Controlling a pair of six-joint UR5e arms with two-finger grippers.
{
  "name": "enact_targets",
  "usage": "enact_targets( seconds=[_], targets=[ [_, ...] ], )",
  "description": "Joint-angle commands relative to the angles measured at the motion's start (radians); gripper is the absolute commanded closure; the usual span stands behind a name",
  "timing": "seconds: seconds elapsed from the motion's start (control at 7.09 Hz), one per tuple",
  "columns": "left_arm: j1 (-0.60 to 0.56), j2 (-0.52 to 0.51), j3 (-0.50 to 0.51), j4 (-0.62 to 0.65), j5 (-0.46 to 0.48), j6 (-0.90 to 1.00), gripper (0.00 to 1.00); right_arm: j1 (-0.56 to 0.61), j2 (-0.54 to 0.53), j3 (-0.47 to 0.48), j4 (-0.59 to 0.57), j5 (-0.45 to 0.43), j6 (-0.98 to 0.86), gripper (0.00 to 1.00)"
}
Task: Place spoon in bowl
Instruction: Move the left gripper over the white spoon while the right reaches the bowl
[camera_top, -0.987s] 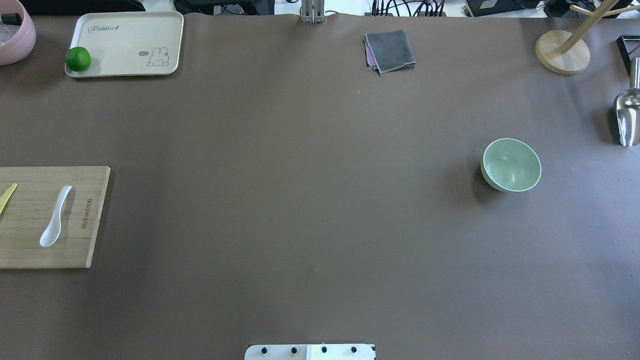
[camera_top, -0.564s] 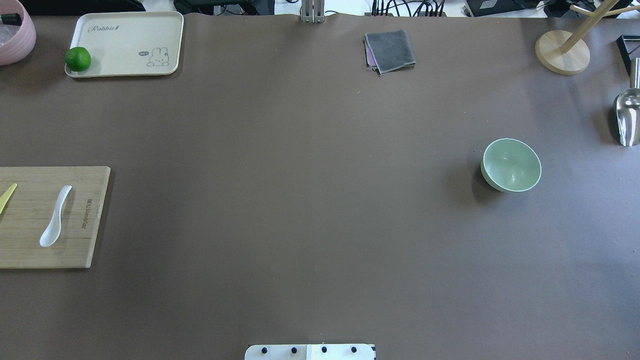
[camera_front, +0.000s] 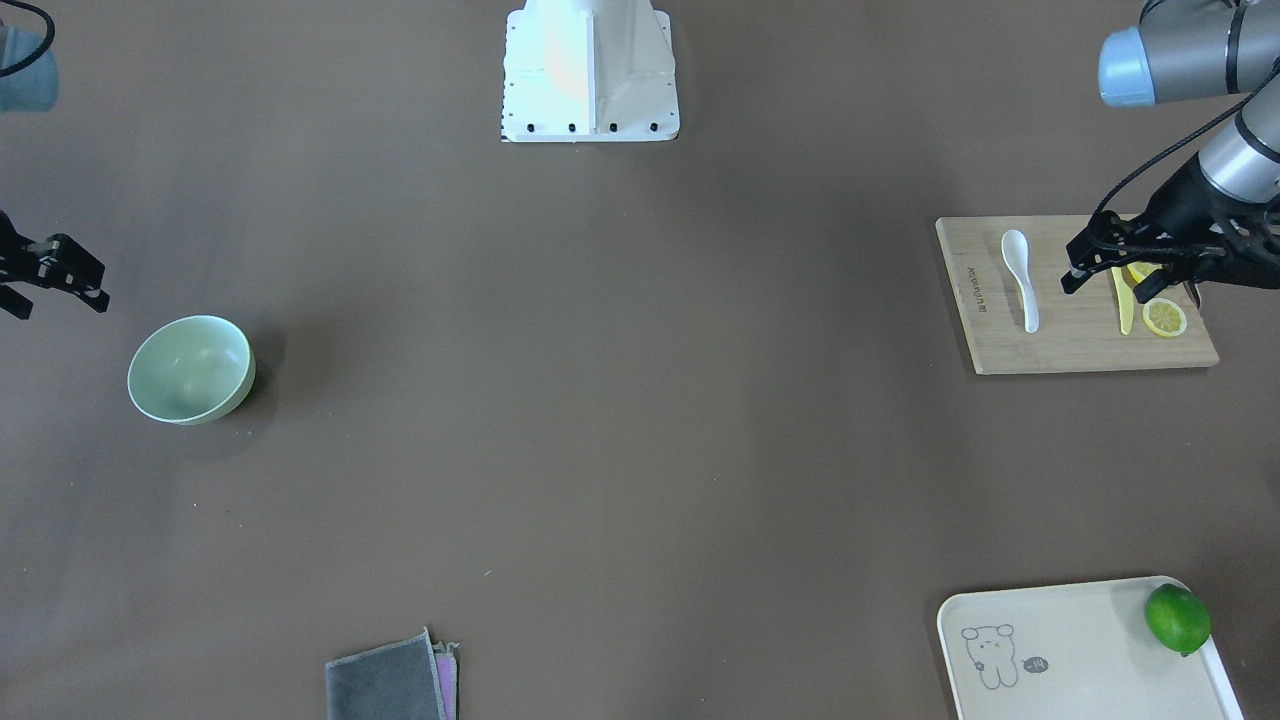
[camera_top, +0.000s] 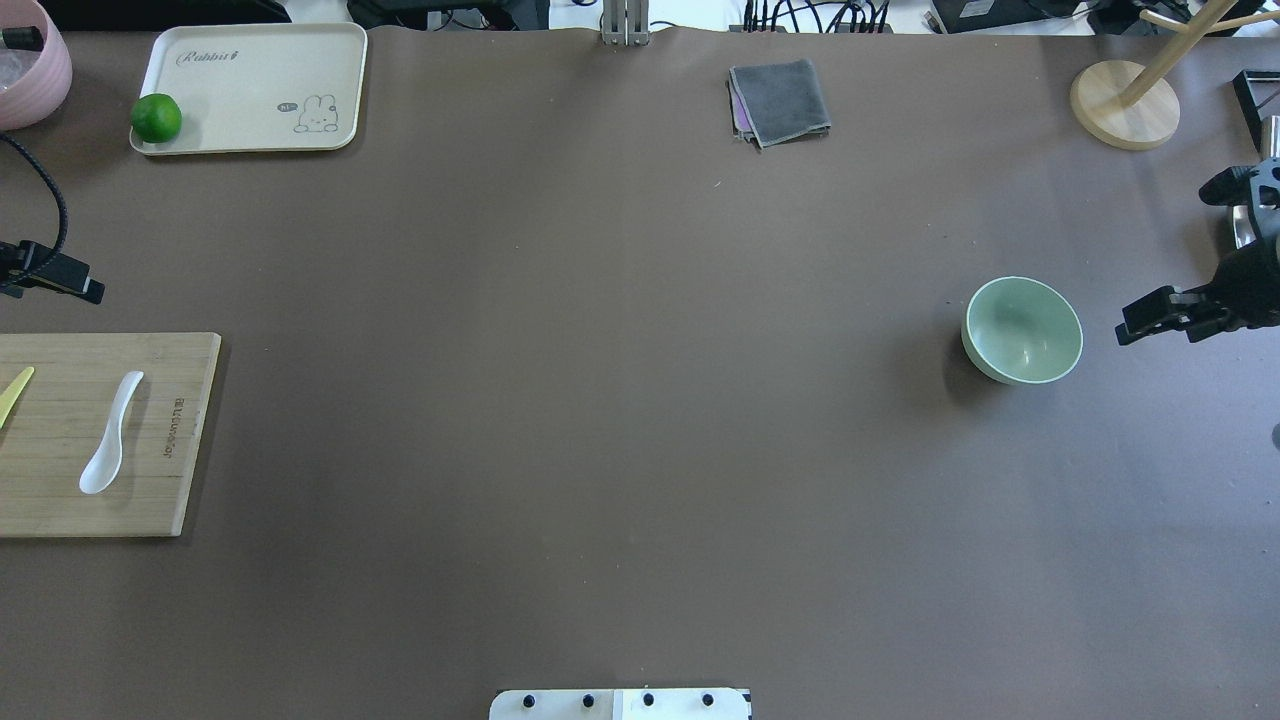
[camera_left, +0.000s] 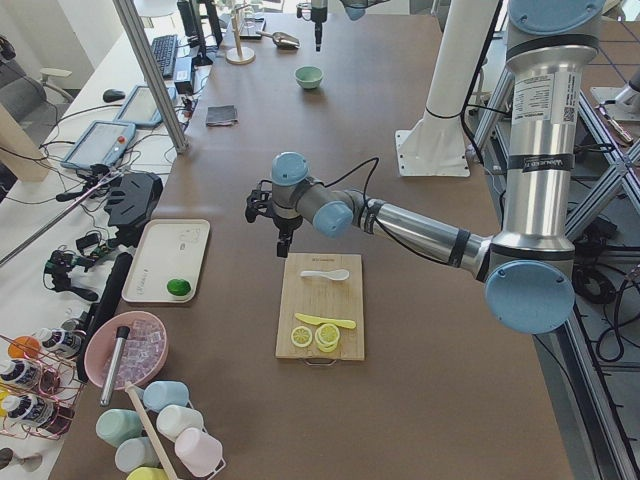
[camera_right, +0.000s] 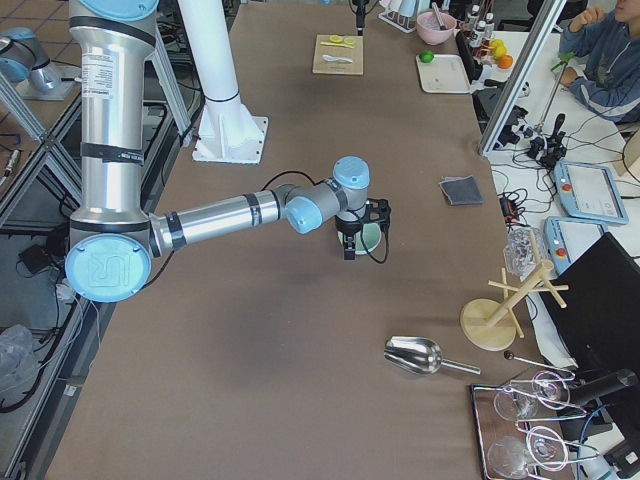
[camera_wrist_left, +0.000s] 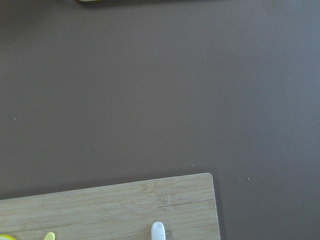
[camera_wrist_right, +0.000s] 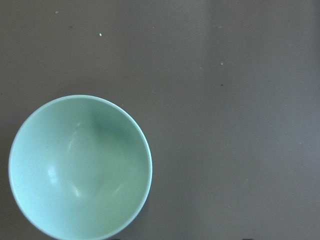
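I should take hold of the white spoon by its handle (camera_front: 1029, 307) with my left gripper next, so the scoop stays free to rest in the mint-green bowl (camera_front: 190, 383).
The white spoon (camera_top: 110, 435) lies on a wooden cutting board (camera_top: 150, 500) at the table's left, scoop toward me; it also shows in the front view (camera_front: 1022, 280), and its handle tip shows in the left wrist view (camera_wrist_left: 158, 231). The mint-green bowl (camera_top: 1022, 330) stands upright and empty at the right, and also shows in the right wrist view (camera_wrist_right: 80, 167). My left gripper (camera_front: 1106, 285) is open and empty, raised over the board beside the spoon. My right gripper (camera_front: 55, 300) is open and empty, raised just beside the bowl (camera_front: 190, 383).
A yellow knife (camera_front: 1122, 300) and lemon slices (camera_front: 1165, 318) lie on the board. A cream tray (camera_top: 260, 70) with a lime (camera_top: 156, 118) is at the far left, and a grey cloth (camera_top: 782, 100) at the far middle. A wooden stand (camera_top: 1125, 105) is at the far right.
Both arms have come into the overhead view, the left at the left edge and the right beside the bowl, covering the metal scoop there. The spoon and the bowl have not moved.
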Motion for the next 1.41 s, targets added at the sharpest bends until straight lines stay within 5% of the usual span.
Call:
enact_targets(
  seconds=[0.0,0.42,0.71,1.27],
  targets=[
    [0.06,-0.03,0.025,0.002,0.011,-0.006,0.05,-0.05,0.075,-0.112,0.042,-0.01,0.039,0.15],
    [0.112,-0.039,0.067,0.001,0.013,-0.006,0.04,-0.062,0.106,-0.206,0.122,-0.01,0.052,0.29],
    [0.138,-0.03,0.089,-0.001,0.011,-0.006,0.04,-0.08,0.135,-0.202,0.124,-0.007,0.12,1.0],
    [0.166,0.004,0.151,-0.004,0.013,-0.001,0.19,-0.16,0.246,-0.064,0.084,0.002,0.368,1.0]
  ],
)
